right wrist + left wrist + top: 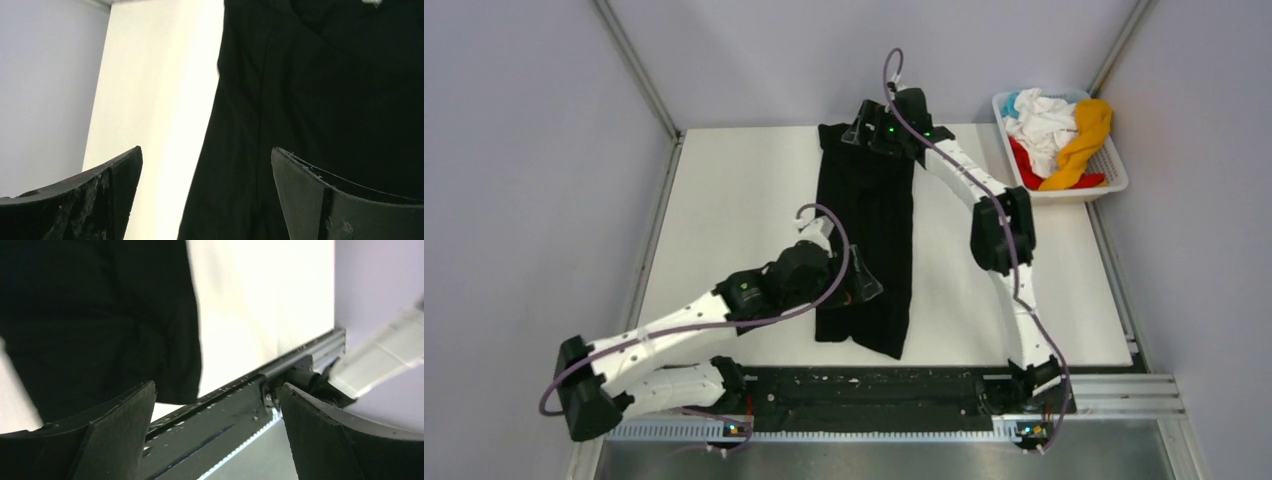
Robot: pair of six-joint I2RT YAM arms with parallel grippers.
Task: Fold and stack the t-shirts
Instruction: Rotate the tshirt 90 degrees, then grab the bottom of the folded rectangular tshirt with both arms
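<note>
I should next grab the folded black t-shirt with my left gripper by a corner of its near edge, so that end of the t-shirt can be folded over evenly.
The black t-shirt point(869, 225) lies folded into a long narrow strip down the middle of the white table point(734, 200). My left gripper point(867, 288) is open and empty, hovering over the strip's near end; its wrist view shows the shirt's near edge point(100, 325). My right gripper point(861, 130) is open and empty over the strip's far end, with black cloth point(320, 100) below its jaws. White point(1044, 120), orange-yellow point(1082, 140), red point(1024, 165) and light blue point(1011, 102) shirts lie crumpled in the basket.
The white slatted basket point(1114, 175) stands at the table's far right corner. A black rail point(874, 385) runs along the near edge and shows in the left wrist view point(235, 405). Grey walls enclose the table on three sides.
</note>
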